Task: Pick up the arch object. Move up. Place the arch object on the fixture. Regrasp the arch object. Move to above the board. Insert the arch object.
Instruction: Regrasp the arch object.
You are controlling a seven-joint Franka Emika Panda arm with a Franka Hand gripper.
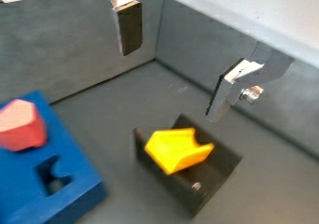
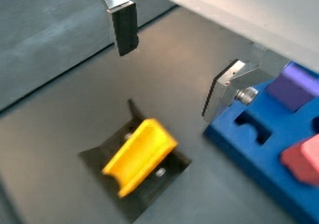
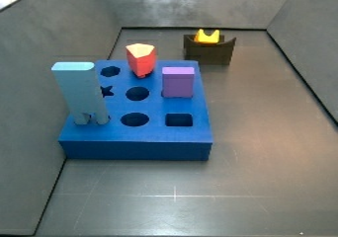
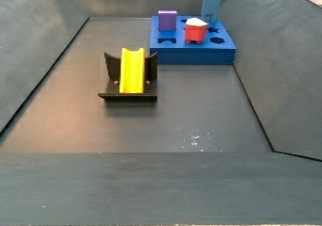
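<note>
I should next grab the arch object with my gripper by its raised notched end [image 3: 208, 37] [image 1: 178, 149], because the sides of the dark fixture close around the lower part of the arch object.
The arch object [image 4: 130, 70], a long yellow block, lies in the dark fixture [image 4: 126, 95] on the floor, its notched end pointing up in a side view [image 3: 207, 36]. Both wrist views look down on the arch object [image 1: 178, 148] [image 2: 137, 153] resting in the fixture [image 1: 206, 186]. My gripper [image 1: 178, 60] [image 2: 174, 60] hangs open above it, well apart from it, with nothing between its fingers [image 1: 129, 27]. The blue board [image 3: 132, 137] [image 4: 189, 53] with shaped holes lies beside the fixture.
On the board stand a red prism [image 3: 140, 58], a purple block [image 3: 179, 81] and a tall light-blue block [image 3: 79, 91]. Grey walls [image 3: 303, 53] ring the dark floor. The fixture sits close to one wall.
</note>
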